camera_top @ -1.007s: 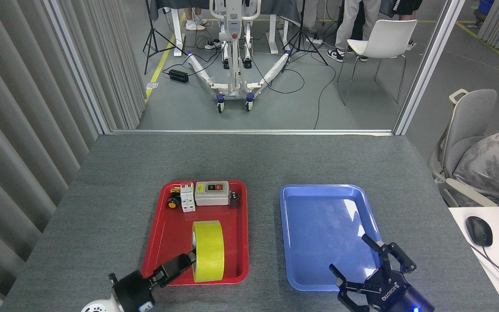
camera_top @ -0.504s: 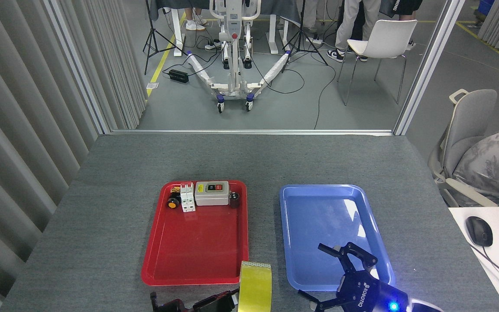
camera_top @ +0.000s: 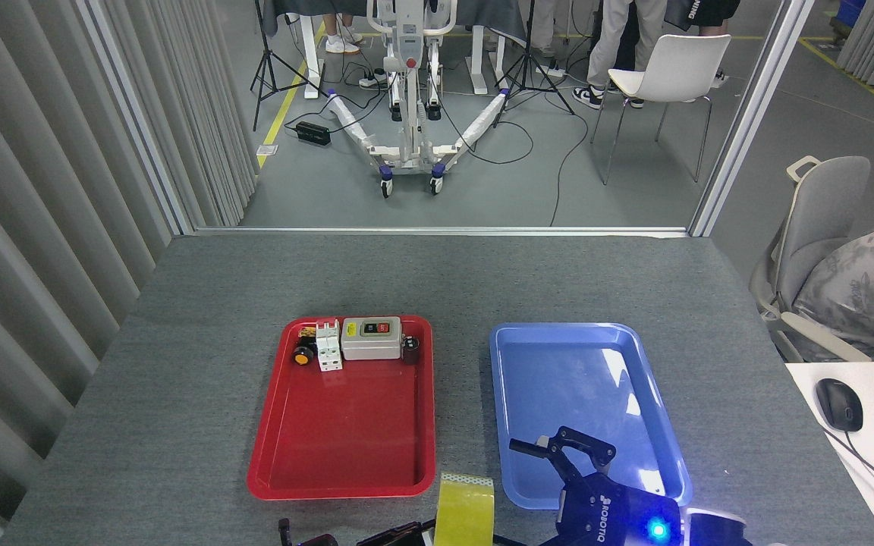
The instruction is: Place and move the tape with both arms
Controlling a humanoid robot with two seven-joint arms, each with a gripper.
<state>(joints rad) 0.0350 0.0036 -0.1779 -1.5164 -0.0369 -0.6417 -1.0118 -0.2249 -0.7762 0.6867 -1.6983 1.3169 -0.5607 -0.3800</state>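
My right gripper is to move the yellow tape over to the blue tray, so next it needs to grab the tape by its ring's side [camera_top: 481, 511].
The tape [camera_top: 466, 509], a yellow roll standing on edge, is at the bottom of the head view, in front of the gap between the two trays. My left gripper [camera_top: 409, 535] barely shows at the bottom edge; its black fingers reach the roll's left side and are shut on it. Coming in from the bottom right, my right gripper [camera_top: 511, 493] is open, its upper finger [camera_top: 551, 442] spread over the near corner of the blue tray [camera_top: 638, 364]. It sits just right of the tape, with its lower finger already at the roll's right side. The tape's lower part is cut off by the frame.
The red tray [camera_top: 346, 447] holds a grey switch box [camera_top: 371, 338], a white breaker [camera_top: 328, 346], an orange-and-black button [camera_top: 302, 355] and a small dark part [camera_top: 410, 350] along its far end. A mouse [camera_top: 839, 403] lies on a white desk at right.
The left gripper lifted the tape out of the red tray and carried it toward me and to the right. The right gripper swung left toward the roll, staying open.
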